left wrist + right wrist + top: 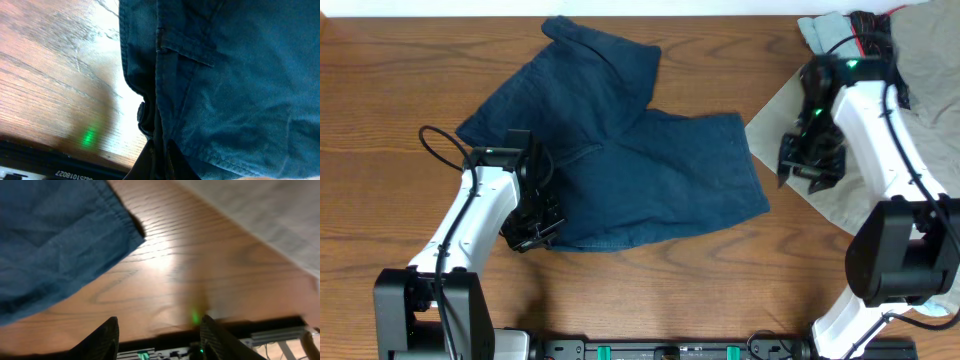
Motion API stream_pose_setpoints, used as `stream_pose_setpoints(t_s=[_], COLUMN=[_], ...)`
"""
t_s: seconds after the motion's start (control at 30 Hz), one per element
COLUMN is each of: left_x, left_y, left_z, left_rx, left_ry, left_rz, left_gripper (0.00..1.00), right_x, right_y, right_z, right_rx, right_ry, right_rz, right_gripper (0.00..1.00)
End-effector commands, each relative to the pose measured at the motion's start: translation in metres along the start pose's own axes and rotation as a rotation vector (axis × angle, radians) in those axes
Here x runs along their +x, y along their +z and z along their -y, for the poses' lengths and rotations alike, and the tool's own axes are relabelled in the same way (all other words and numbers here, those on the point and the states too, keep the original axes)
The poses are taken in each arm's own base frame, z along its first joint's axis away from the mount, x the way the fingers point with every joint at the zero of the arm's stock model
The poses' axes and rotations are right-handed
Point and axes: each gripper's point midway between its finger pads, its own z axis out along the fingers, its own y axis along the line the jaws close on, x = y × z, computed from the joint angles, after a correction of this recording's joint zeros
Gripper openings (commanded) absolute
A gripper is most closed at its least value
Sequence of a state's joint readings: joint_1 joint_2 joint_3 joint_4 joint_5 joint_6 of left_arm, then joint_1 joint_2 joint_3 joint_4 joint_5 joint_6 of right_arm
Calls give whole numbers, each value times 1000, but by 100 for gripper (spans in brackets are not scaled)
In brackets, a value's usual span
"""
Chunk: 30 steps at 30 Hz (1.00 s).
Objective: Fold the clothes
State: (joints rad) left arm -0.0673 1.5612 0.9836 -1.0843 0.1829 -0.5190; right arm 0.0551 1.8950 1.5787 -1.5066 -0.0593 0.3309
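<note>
The leg of the shorts will need to be pulled straight for folding, so my right gripper next needs to grab the dark navy shorts by the near hem corner and then pull.
The dark navy shorts lie spread on the wooden table, two wide legs pointing up-left and right. My left gripper sits at their lower left edge. In the left wrist view its fingers are shut on a fold of the shorts' waistband edge beside a dark button. My right gripper hovers right of the shorts' right leg, over the table. In the right wrist view its fingers are open and empty, with the shorts' hem at the upper left.
A large khaki-beige garment lies at the right, its edge in the right wrist view. A light blue cloth and a black cloth with red trim sit at the top right. The table's front edge holds a black rail.
</note>
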Motion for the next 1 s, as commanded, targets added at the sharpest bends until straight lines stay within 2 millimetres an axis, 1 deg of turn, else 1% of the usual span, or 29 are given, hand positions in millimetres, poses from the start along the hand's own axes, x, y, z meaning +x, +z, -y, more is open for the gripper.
stream_pose_setpoints(t_s=[0.0,0.07,0.17,0.3,0.33,0.53,0.6,0.7,0.77,0.87,0.93,0.97], left_x=[-9,-12,-13,-16,-16,-18,-20,-22,-23,-24,-24,-24], left_y=[-6,-6,-6,-6,-6,-6,-6,-7,-7,-7,-7,-7], left_z=[-6,-6,-6,-4,-3,-2,-1,1,1,2,2,2], left_rx=[-30,-34,-32,-24,-23,-17,-12,-7,-4,-3,-3,-3], left_ry=[11,12,12,14,13,15,16,17,17,17,17,17], left_rz=[54,66,69,81,82,91,98,107,111,114,114,114], left_gripper=[6,6,6,6,6,6,6,6,6,6,6,6], right_x=[16,18,20,18,17,16,13,5,-2,-13,-20,-22], right_y=[21,39,61,81,84,109,118,128,132,133,131,130], right_z=[-14,-20,-29,-49,-52,-51,-48,-52,-57,-69,-76,-78], right_rx=[-56,-95,-161,-281,-294,-294,-280,-308,-328,-356,-372,-377], right_ry=[-14,-3,0,-9,-1,44,64,74,73,49,28,21], right_rz=[-55,-75,-92,-82,-77,-57,-33,7,48,112,149,162], right_gripper=[52,52,53,55,56,57,57,56,50,33,17,6])
